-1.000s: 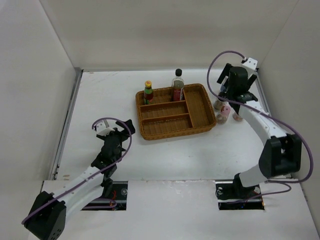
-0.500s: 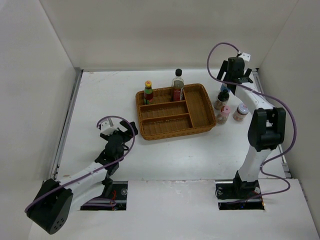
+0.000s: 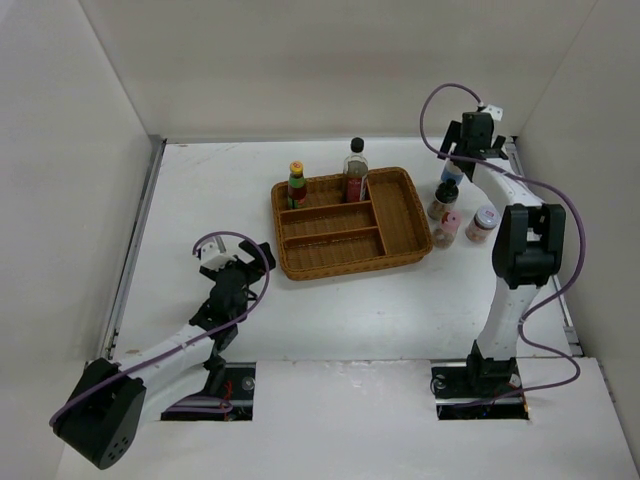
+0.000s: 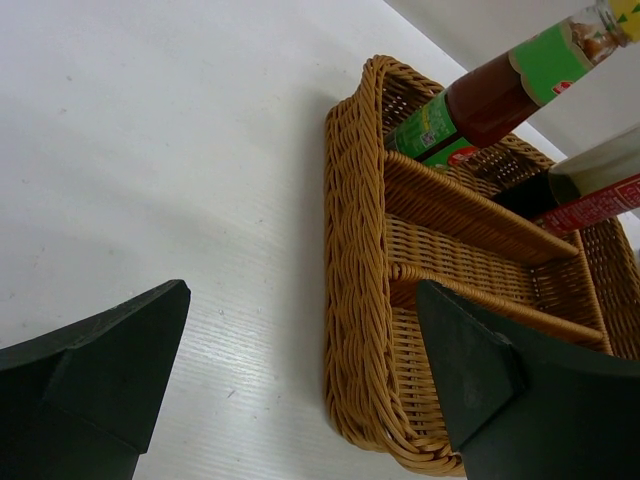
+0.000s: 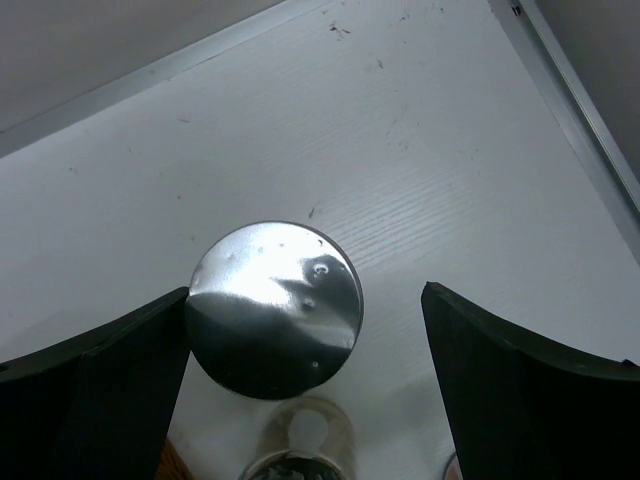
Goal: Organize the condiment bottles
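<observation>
My right gripper grabs the white-blue shaker by its shiny round lid (image 5: 276,310) next, to stand the shaker in the wicker tray.
The yellow-capped red sauce bottle (image 3: 297,185) and the black-capped clear glass bottle (image 3: 355,170) stand in the back compartment of the wicker tray (image 3: 400,215). Right of the tray stand the white-blue shaker (image 3: 452,172), the dark-capped jar (image 3: 443,198), the pink-capped jar (image 3: 449,227) and the grey-lidded jar (image 3: 483,222). My right gripper (image 3: 465,150) is open above the shaker. In the right wrist view the shaker's shiny round top (image 5: 275,308) lies between the fingers, nearer the left one. My left gripper (image 3: 245,262) is open and empty by the tray's near left corner (image 4: 355,250).
The left wrist view shows the red sauce bottle (image 4: 490,95) and the glass bottle (image 4: 600,185) leaning over the tray's dividers. White walls enclose the table on three sides. A metal edge strip (image 5: 565,90) runs close to the right of the shaker.
My right gripper has moved from over the jar cluster back towards the far wall and now stands above the shaker. My left gripper has shifted slightly towards the tray.
</observation>
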Available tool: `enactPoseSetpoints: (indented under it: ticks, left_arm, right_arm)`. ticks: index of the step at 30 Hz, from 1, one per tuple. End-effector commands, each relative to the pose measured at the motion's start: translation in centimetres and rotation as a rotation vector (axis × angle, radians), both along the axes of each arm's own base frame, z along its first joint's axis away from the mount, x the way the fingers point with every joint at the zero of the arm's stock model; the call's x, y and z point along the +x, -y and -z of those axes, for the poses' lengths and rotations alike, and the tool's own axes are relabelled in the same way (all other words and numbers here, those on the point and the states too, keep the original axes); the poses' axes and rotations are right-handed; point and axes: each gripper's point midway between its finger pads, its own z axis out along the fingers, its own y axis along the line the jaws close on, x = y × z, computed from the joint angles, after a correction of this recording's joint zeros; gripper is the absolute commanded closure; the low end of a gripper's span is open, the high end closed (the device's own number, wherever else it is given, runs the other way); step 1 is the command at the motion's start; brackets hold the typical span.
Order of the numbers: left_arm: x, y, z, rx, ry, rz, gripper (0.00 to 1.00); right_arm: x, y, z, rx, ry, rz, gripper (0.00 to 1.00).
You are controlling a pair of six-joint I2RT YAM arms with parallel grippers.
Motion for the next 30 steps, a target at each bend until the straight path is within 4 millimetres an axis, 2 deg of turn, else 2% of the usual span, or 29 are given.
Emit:
enactPoseSetpoints:
  ticks: [1,6,8,13,16,17,19,20,22,26,30]
  left_arm:
    - [0.4,-0.1,-1.6,-0.04,0.058,-0.012,0.0]
    - [0.7,0.2,-1.3,-0.032,0.044,-0.003,0.0]
    - [0.6,0.0,-1.5,-0.034,0.05,-0.012,0.0]
    - [0.6,0.1,-1.6,-0.036,0.053,-0.006,0.0]
    - [0.6,0.3,-1.5,-0.033,0.05,-0.004,0.0]
    - [0.6,0.3,-1.4,-0.032,0.047,-0.001,0.0]
    - [0.6,0.5,-1.2,-0.033,0.041,0.007,0.0]
    - [0.6,0.6,-1.3,-0.035,0.044,0.01,0.0]
    - [0.6,0.6,-1.4,-0.037,0.047,0.007,0.0]
    - [0.6,0.5,-1.1,-0.039,0.045,0.01,0.0]
    - [0.5,0.6,-1.5,-0.045,0.056,0.007,0.0]
  right_arm:
    - [1.5,0.0,-1.6,-0.019,0.045,-0.023,0.0]
    - [2.1,-0.1,-1.9,-0.025,0.08,-0.024,0.21]
    - [2.1,0.2,-3.1,-0.033,0.127,-0.014,0.28]
    - [1.6,-0.2,-9.7,-0.086,0.334,0.0,0.37]
    - [0.4,-1.0,-14.9,-0.114,0.46,-0.003,0.37]
    - [0.2,-1.4,-15.9,-0.117,0.48,-0.008,0.37]
    - [-0.4,-2.9,-17.9,-0.111,0.519,-0.042,0.37]
    - [-0.8,-4.3,-18.6,-0.102,0.533,-0.074,0.37]
    - [-1.3,-6.4,-19.0,-0.098,0.538,-0.125,0.37]
    - [-1.7,-10.9,-18.7,-0.067,0.539,-0.213,0.38]
    - [-1.8,-14.6,-17.5,-0.028,0.527,-0.285,0.37]
